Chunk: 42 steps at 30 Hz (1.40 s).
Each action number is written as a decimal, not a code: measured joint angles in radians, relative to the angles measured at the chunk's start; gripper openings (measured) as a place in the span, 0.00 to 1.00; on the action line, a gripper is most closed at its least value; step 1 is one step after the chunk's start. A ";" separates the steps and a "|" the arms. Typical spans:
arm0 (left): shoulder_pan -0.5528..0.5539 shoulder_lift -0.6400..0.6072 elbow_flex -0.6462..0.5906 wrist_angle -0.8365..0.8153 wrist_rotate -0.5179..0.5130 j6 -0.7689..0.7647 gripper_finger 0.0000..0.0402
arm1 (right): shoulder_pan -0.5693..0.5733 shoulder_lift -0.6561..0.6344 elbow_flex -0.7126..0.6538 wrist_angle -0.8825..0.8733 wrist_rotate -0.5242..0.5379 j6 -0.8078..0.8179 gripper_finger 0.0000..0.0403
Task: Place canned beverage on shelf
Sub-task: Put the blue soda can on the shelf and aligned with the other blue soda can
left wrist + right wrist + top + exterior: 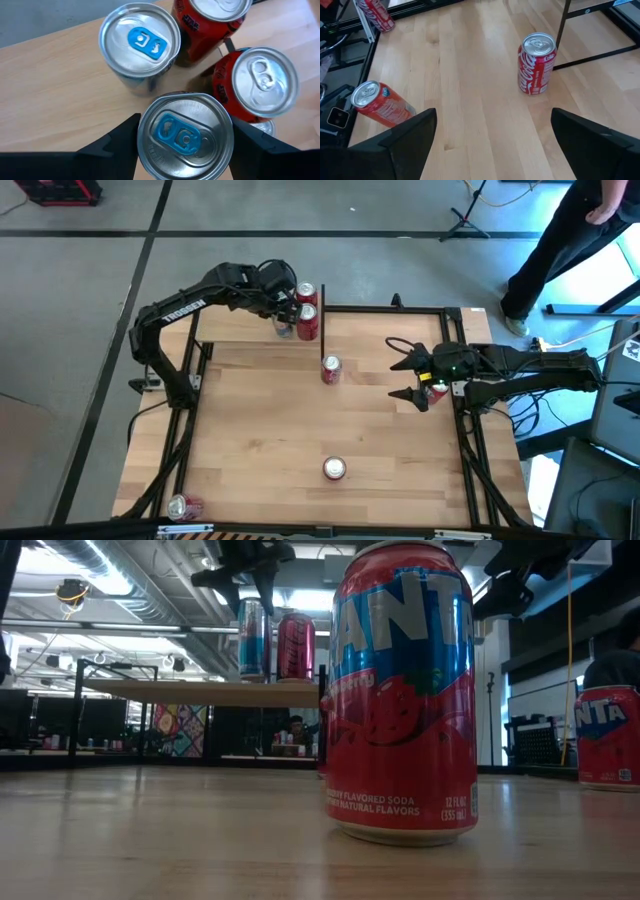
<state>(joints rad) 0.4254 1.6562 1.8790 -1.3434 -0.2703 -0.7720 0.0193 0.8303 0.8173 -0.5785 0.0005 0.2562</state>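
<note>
The silver can stands low over the shelf board (125, 107), close beside the red cans, so my left gripper needs to let go of it now.
The shelf (240, 330) stands at the table's far side, left of the middle; it also shows in the low view as a raised shelf board (200, 692). Two red cans (306, 304) and a silver blue-tab can (140, 45) stand upright on it. My left gripper (281, 313) is over the shelf, shut on another silver can with a blue tab (185, 135). My right gripper (413, 379) waits open at the table's right side, above bare wood, with nothing between its fingers (410, 135). My left gripper pinches the silver can between its two fingers, one finger (117, 142) on each side of the can's wall just under the top rim (145, 125). The fingers come slanting down from above. The can stays upright; whether its base rests on the shelf, I cannot tell.
A Coca-Cola can (331, 370) stands beside the shelf's black upright (322, 320). A Fanta can (334, 469) stands near the front edge. A red can (375, 102) stands upright under my right arm, and another can (185, 505) stands at the near left corner. A person (560, 250) stands beyond the table.
</note>
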 joint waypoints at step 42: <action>0.007 0.008 0.003 0.021 0.008 0.051 0.81 | 0.000 0.000 0.000 0.000 0.000 -0.023 0.94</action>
<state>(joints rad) 0.4320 1.6638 1.8820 -1.3222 -0.2625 -0.7212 0.0193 0.8303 0.8177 -0.5785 0.0006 0.2333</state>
